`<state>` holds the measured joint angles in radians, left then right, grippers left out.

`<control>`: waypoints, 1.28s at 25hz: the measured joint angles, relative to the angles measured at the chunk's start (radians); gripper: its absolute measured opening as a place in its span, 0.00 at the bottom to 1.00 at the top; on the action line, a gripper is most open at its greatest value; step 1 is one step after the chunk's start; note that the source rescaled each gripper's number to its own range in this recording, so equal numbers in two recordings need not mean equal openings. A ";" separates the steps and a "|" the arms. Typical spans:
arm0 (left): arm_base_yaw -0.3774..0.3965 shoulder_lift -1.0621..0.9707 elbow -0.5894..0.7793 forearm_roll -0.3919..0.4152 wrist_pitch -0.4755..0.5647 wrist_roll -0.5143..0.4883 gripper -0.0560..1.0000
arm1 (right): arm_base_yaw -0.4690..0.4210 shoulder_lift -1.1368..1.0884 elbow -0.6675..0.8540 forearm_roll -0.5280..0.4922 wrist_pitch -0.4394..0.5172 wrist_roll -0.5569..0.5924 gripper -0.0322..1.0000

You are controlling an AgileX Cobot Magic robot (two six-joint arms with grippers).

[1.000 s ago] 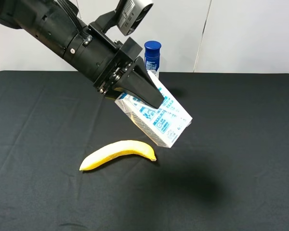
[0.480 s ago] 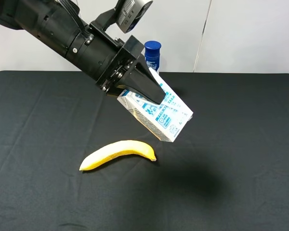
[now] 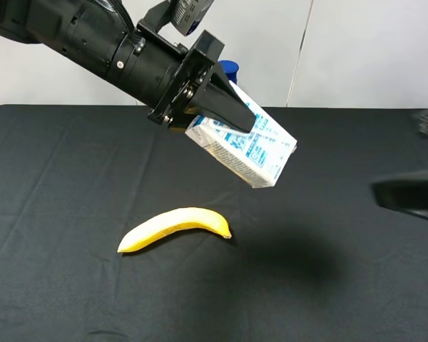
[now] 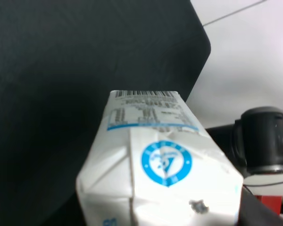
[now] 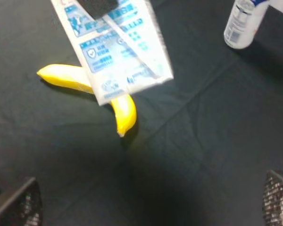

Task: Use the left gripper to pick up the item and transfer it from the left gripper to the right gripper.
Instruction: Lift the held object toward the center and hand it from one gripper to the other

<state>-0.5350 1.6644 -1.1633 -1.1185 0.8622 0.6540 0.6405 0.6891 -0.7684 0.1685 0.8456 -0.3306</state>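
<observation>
My right gripper will next grip the white item by its loose end [image 3: 272,162] opposite its held end [image 3: 203,127], to take the item over from my left gripper.
The item, a white carton with blue print [image 3: 251,148], hangs tilted in the air above the black table. My left gripper [image 3: 232,114] is shut on its upper end. The carton takes up the lower middle of the left wrist view [image 4: 160,165]. In the right wrist view it [image 5: 115,47] hangs above the banana, with a black left finger [image 5: 98,6] on it. My right gripper [image 3: 408,194] shows blurred at the right edge of the exterior high view, well apart from the carton. It is open and empty in its own view [image 5: 146,207], with the fingertips [image 5: 16,205] far apart.
A yellow banana [image 3: 175,226] lies on the black table [image 3: 71,178] below and left of the carton; it also shows in the right wrist view [image 5: 125,113]. A blue-capped white spray can [image 5: 243,19] stands at the back, mostly hidden behind the left gripper [image 3: 230,68].
My left gripper has lifted the carton higher and a little to the right. My right gripper has come into view at the right edge, moving fast enough to blur.
</observation>
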 joint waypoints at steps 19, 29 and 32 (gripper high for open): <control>0.000 0.000 0.000 -0.128 -0.052 -0.001 0.05 | 0.181 0.348 -0.090 -0.226 -0.295 -0.007 1.00; 0.000 0.000 0.000 -0.136 -0.052 -0.001 0.05 | 0.181 0.442 -0.093 -0.277 -0.374 -0.008 1.00; 0.000 0.000 0.000 -0.136 -0.048 -0.001 0.05 | 0.181 0.489 -0.093 -0.278 -0.391 -0.008 1.00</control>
<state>-0.5350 1.6644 -1.1631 -1.2546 0.8141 0.6531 0.8212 1.1778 -0.8614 -0.1097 0.4550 -0.3391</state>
